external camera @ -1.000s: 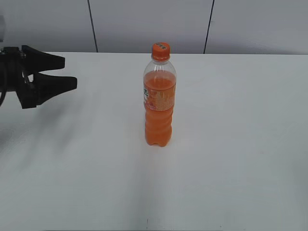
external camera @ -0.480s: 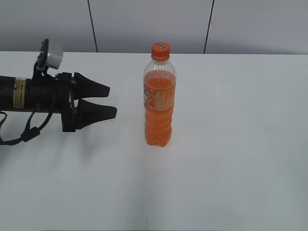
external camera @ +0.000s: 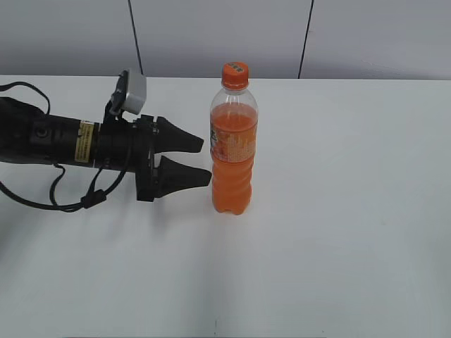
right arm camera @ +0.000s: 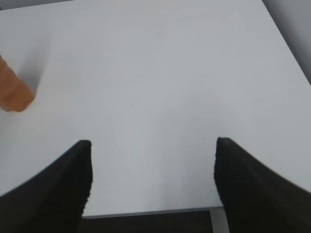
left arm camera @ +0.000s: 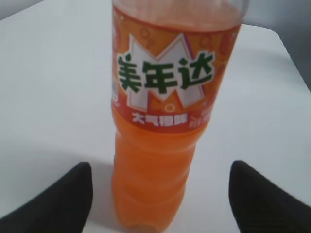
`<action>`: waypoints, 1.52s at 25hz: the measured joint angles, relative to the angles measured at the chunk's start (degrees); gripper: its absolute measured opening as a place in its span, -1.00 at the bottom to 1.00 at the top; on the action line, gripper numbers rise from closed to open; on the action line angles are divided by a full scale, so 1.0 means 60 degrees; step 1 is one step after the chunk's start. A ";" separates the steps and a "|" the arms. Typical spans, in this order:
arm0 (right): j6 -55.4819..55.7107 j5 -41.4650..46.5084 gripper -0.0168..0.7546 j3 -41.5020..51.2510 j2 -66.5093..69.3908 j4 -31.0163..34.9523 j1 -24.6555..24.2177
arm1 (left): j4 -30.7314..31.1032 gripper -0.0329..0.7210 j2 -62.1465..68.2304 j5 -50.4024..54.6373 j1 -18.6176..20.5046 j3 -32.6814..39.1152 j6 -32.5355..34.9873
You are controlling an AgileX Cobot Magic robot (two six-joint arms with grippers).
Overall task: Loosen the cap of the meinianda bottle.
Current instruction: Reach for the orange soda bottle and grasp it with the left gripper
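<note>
I should hold the bottle by its ribbed lower body point(external camera: 232, 189) with my left gripper next, so the meinianda bottle's orange cap point(external camera: 235, 74) stays free to loosen.
The meinianda bottle point(external camera: 234, 151) stands upright mid-table, filled with orange drink, with its orange cap point(external camera: 235, 73) screwed on top. In the left wrist view the bottle point(left arm camera: 165, 121) fills the middle, label facing me; the cap is out of that frame. My left gripper point(external camera: 204, 160) is open, lying sideways, its tips just left of the bottle's body at label height, not touching. In its own view the left gripper point(left arm camera: 160, 182) has a finger on each side of the bottle's lower body. My right gripper point(right arm camera: 153, 165) is open and empty over the table's edge; the bottle's base point(right arm camera: 12, 94) shows at its far left.
The white table point(external camera: 352, 211) stretches around the bottle. A grey panelled wall point(external camera: 211, 35) runs behind the table's far edge. The left arm's black body and cable point(external camera: 49, 141) lie over the left part of the table. The table's edge point(right arm camera: 146, 212) shows under the right gripper.
My left gripper has moved right across the table, from the far left edge to just beside the bottle. The bottle has not moved.
</note>
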 joint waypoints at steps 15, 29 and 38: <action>0.0000 0.0000 0.57 0.0000 0.0000 0.0018 0.0000 | -0.0824 0.52 0.1291 0.0321 -0.1052 -0.1273 0.0000; 0.0000 0.0000 0.57 0.0000 0.0000 0.0025 0.0000 | -0.1024 0.52 0.1527 0.1230 -0.1538 -0.1391 0.0285; 0.0000 0.0000 0.57 0.0000 0.0000 0.0025 0.0000 | -0.1276 0.19 0.1664 0.1328 -0.1538 -0.1410 0.0325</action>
